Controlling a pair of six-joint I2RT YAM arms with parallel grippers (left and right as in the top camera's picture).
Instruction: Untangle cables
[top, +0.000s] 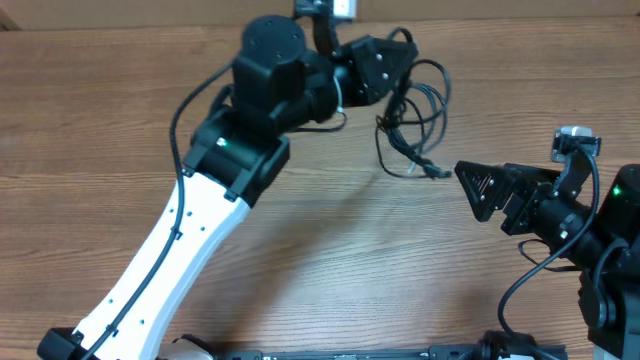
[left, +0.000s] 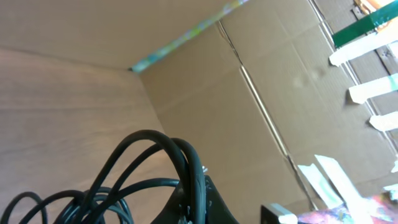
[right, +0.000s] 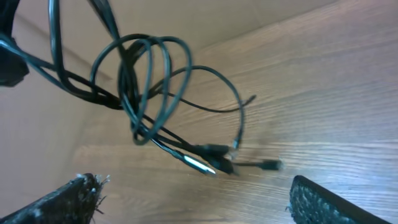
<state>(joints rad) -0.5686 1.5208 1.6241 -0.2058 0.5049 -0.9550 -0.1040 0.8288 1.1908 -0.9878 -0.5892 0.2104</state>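
Observation:
The cables' loops are hanging short of the right gripper's open fingers, so the robot needs to move the cables between those fingers before the left gripper lets go of the cables.
The cables (top: 415, 110) are a tangle of thin black cords lifted off the wooden table near its back edge. My left gripper (top: 388, 72) is shut on the top of the bundle. In the left wrist view the cables' loops (left: 149, 168) run up between the closed fingers (left: 211, 205). The loose plug ends (top: 432, 170), one silver-tipped (right: 200, 165), hang just above the table. My right gripper (top: 468, 190) stands open just right of those ends, its two fingers (right: 65, 199) wide apart below the cables (right: 149, 87), holding nothing.
A cardboard wall (left: 261, 93) with strips of tape (left: 373, 87) rises behind the table's back edge. The left arm's white link (top: 180, 250) crosses the left half of the wooden table (top: 360, 270).

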